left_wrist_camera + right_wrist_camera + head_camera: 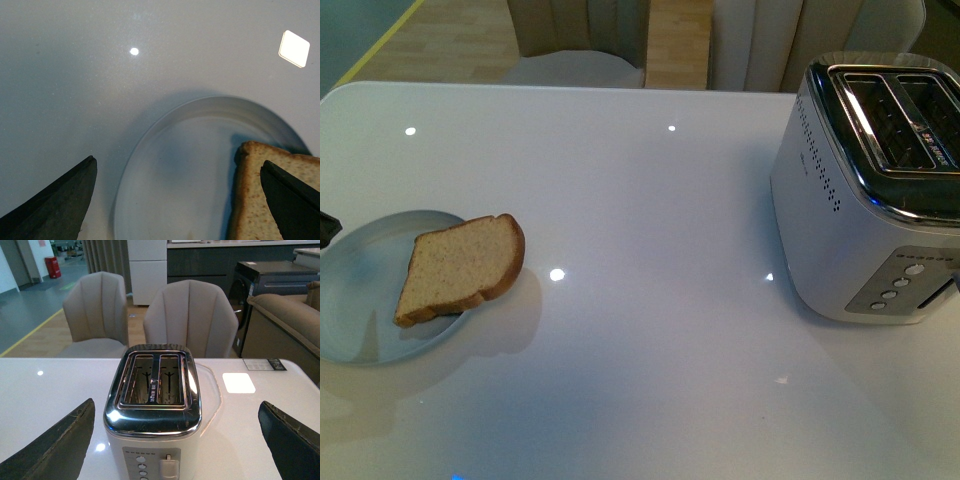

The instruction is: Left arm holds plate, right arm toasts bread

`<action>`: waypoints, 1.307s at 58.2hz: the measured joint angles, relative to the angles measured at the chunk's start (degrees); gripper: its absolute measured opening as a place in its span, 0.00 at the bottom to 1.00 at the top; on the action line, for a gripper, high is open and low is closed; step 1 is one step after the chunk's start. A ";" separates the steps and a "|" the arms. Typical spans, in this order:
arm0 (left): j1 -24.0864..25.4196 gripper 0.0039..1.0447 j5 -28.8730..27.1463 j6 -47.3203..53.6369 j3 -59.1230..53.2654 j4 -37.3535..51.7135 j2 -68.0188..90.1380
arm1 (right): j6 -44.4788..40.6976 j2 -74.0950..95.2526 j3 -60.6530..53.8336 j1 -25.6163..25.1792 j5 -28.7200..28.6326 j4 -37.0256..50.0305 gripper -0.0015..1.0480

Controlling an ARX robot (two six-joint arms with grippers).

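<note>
I should grab the pale blue plate by its bare rim [328, 262] with my left gripper next, so the plate is held up while the bread [460, 268] gets toasted.
The pale blue plate [360, 300] lies at the table's left edge, and the bread [460, 268], a brown-crusted slice, rests on its right side, overhanging the rim. In the left wrist view the plate [175, 165] and the bread [255, 200] lie below my left gripper [177, 200], which hangs open above them and holds nothing. The white and chrome toaster [875, 190] stands at the right with both slots empty. My right gripper [175, 440] is open, pointing at the toaster [152, 410] from its control end. The tip of my left gripper shows in the overhead view.
The glossy white table [650, 200] carries the plate and the toaster, and the right wrist view shows a small, flat dark label at its far right edge. The toaster's lever [168, 465] and buttons face my right gripper. Beige chairs [190, 315] stand past the table's far edge.
</note>
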 joint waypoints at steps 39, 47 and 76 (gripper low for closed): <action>0.02 0.93 -0.85 2.47 3.23 2.91 11.50 | 0.00 0.00 0.00 0.00 0.00 0.00 0.92; -0.50 0.93 -0.85 2.51 3.17 2.95 11.63 | 0.00 0.00 0.00 0.00 0.00 0.00 0.92; -1.27 0.37 -2.67 3.30 2.12 2.40 11.74 | 0.00 0.00 0.00 0.00 0.00 0.00 0.92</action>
